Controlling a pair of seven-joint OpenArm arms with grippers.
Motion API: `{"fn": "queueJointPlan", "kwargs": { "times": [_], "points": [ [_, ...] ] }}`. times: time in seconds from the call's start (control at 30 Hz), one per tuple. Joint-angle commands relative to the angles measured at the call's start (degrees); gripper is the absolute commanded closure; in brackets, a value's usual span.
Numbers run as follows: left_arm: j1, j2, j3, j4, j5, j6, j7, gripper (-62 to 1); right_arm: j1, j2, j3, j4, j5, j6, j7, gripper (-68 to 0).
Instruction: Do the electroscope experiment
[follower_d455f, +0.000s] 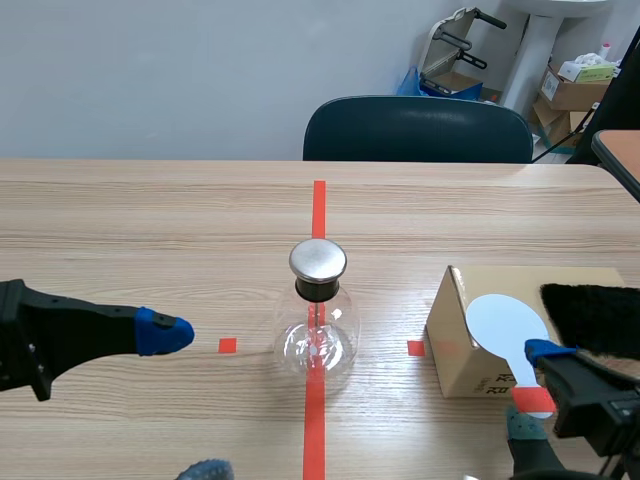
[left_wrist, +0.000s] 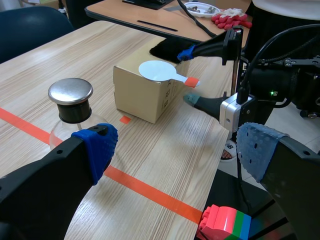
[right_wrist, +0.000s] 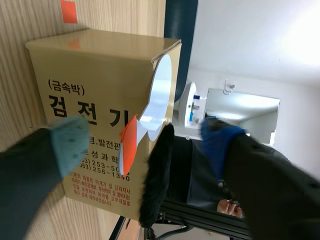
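Observation:
I need to grab the paddle by its orange handle (follower_d455f: 533, 400) with my right gripper next, so I can bring the white round disc to the electroscope's metal cap (follower_d455f: 318, 260).
The electroscope (follower_d455f: 318, 322), a round glass flask with a metal cap, stands at the table's middle on the orange-red line. To its right a cardboard box (follower_d455f: 470, 350) carries a white paddle (follower_d455f: 505, 322) with an orange handle and a black fur cloth (follower_d455f: 592, 318). My right gripper (follower_d455f: 533, 388) is open, its fingers either side of the paddle's handle (right_wrist: 127, 145) without touching it; the fur (right_wrist: 156, 180) lies beside the handle. My left gripper (follower_d455f: 185, 400) hangs open and empty, left of the flask (left_wrist: 70, 102).
A dark chair (follower_d455f: 418, 130) stands behind the table's far edge. Boxes and a cart (follower_d455f: 575, 85) sit at the back right. In the left wrist view a coloured brick block (left_wrist: 225, 222) lies off the table's edge, and a second desk (left_wrist: 165, 20) stands beyond.

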Motion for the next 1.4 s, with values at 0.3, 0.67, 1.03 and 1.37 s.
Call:
{"fn": "queueJointPlan", "kwargs": {
  "times": [0.3,0.67,1.03,1.37],
  "points": [
    [0.0,0.4,0.3,0.7,-0.4,-0.1,-0.5,-51.4,-0.2,0.6,0.4,0.9,0.0,-0.7,-0.7,-2.8],
    [0.0,0.4,0.3,0.7,-0.4,-0.1,-0.5,-51.4,-0.2,0.6,0.4,0.9,0.0,-0.7,-0.8,-1.3],
    [0.0,0.4,0.3,0.7,-0.4,-0.1,-0.3,-51.4,-0.2,0.6,0.4,0.9,0.0,-0.7,-0.9,-1.3],
    [0.0,0.4,0.3,0.7,-0.4,-0.1,0.4,-51.4,-0.2,0.6,0.4,0.9,0.0,-0.7,-0.9,-1.3]
  ]
}}
